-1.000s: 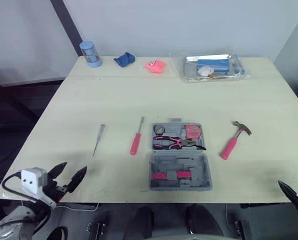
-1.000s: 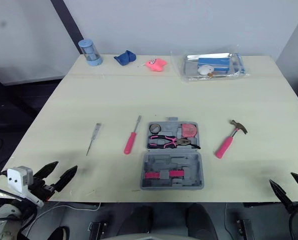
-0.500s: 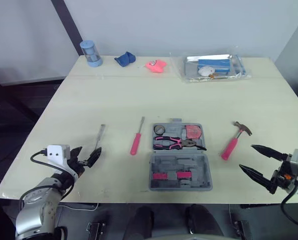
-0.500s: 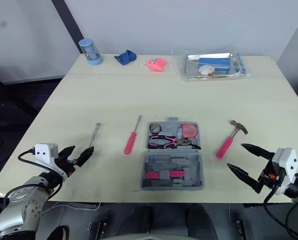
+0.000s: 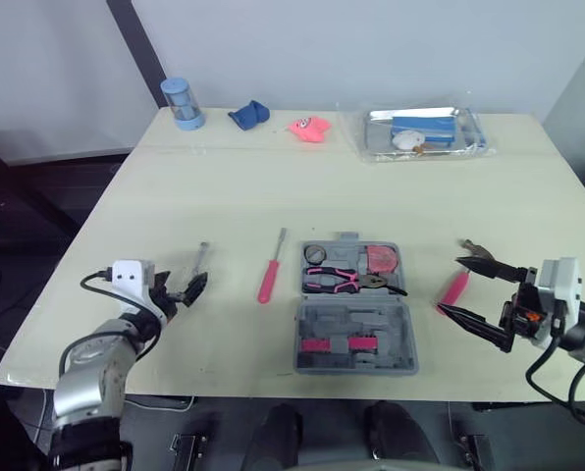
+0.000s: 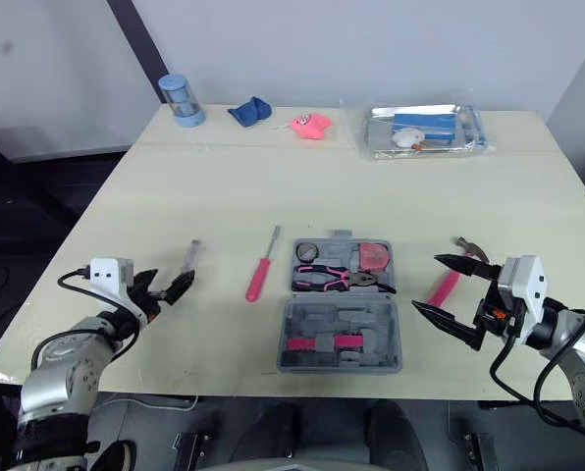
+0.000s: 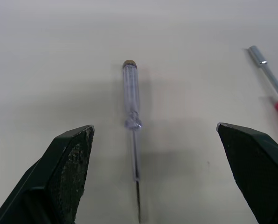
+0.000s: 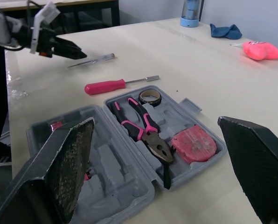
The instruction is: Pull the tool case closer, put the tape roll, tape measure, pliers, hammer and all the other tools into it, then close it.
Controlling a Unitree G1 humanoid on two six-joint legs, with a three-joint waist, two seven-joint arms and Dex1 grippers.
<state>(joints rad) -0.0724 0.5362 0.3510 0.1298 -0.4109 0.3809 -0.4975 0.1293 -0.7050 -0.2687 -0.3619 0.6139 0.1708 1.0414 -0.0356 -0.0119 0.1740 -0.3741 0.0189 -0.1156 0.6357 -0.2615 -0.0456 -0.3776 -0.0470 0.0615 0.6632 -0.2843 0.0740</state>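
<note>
The thin metal tip of the clear-handled screwdriver lies bare, so the left gripper needs to grab the screwdriver next by the clear handle, close to the collar [image 5: 202, 253].
The grey tool case [image 5: 354, 312] lies open near the table's front edge. Its tray holds a tape roll [image 5: 314, 253], pink-handled pliers [image 5: 351, 281] and a pink tape measure [image 5: 378, 259]. A pink screwdriver [image 5: 270, 271] lies left of the case, and a clear-handled screwdriver [image 7: 131, 95] lies further left. My left gripper [image 5: 192, 287] is open just in front of that clear screwdriver's tip. Right of the case lies a pink-handled hammer [image 5: 476, 252]. My right gripper [image 5: 450, 285] is open over the hammer's handle and points at the case.
Along the far edge stand a blue cylinder [image 5: 182, 103], a blue cloth [image 5: 245, 116], a pink object [image 5: 309, 129] and a clear bag with a blue item [image 5: 425, 132]. Bare tabletop [image 5: 273, 196] stretches between these and the tools.
Both arms have moved in from the table's front edge. The left gripper went forward to the clear screwdriver. The right gripper swung left to the hammer.
</note>
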